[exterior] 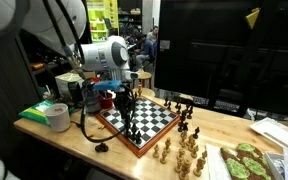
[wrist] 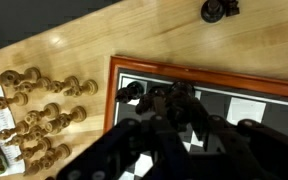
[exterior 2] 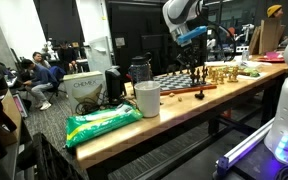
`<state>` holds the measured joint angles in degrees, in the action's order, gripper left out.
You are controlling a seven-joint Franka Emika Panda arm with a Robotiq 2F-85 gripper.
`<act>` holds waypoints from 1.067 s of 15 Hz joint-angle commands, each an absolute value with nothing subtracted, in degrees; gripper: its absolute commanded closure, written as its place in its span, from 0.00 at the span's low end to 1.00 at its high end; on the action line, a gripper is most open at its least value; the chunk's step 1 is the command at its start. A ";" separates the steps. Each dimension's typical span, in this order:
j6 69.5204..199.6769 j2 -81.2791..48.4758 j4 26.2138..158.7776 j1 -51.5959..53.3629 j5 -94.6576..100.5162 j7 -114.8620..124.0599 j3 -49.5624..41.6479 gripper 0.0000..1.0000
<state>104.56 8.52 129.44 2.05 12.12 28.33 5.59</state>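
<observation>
The robot's gripper is ready to open, because the black piece's base reaches the board square inside the board's frame, below the robot's fingers. The piece would stand if the gripper let go now.
My gripper [exterior: 130, 106] hangs over the near corner of a black-and-white chessboard [exterior: 156, 122] with a red-brown frame. In the wrist view the dark fingers [wrist: 134, 140] are shut on a black chess piece [wrist: 166, 100], which stands on or just above the board [wrist: 259, 102]; contact with the squares is not clear. A second black piece [wrist: 130, 92] sits on the corner square beside it. In an exterior view the gripper [exterior 2: 197, 62] shows above the board [exterior 2: 179, 80] on the long wooden table.
Several light wooden pieces [wrist: 39, 105] stand off the board on the table [exterior: 179, 152]. One black piece [wrist: 219, 10] lies on the wood outside the frame. A white cup [exterior 2: 147, 98], a green bag [exterior 2: 102, 122] and a filter box [exterior: 57, 116] occupy one end.
</observation>
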 commanded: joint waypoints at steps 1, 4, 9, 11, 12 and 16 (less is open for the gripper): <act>104.81 8.63 129.41 1.86 12.37 27.38 5.34 0.46; 104.58 8.60 129.43 1.98 12.43 27.46 5.44 0.35; 104.55 9.05 129.75 2.13 12.12 27.47 5.53 0.02; 103.35 10.12 129.50 2.47 12.17 28.12 5.98 0.00; 102.49 10.93 129.31 2.67 12.02 28.44 6.28 0.00; 97.77 13.87 127.68 3.33 11.04 30.22 7.79 0.00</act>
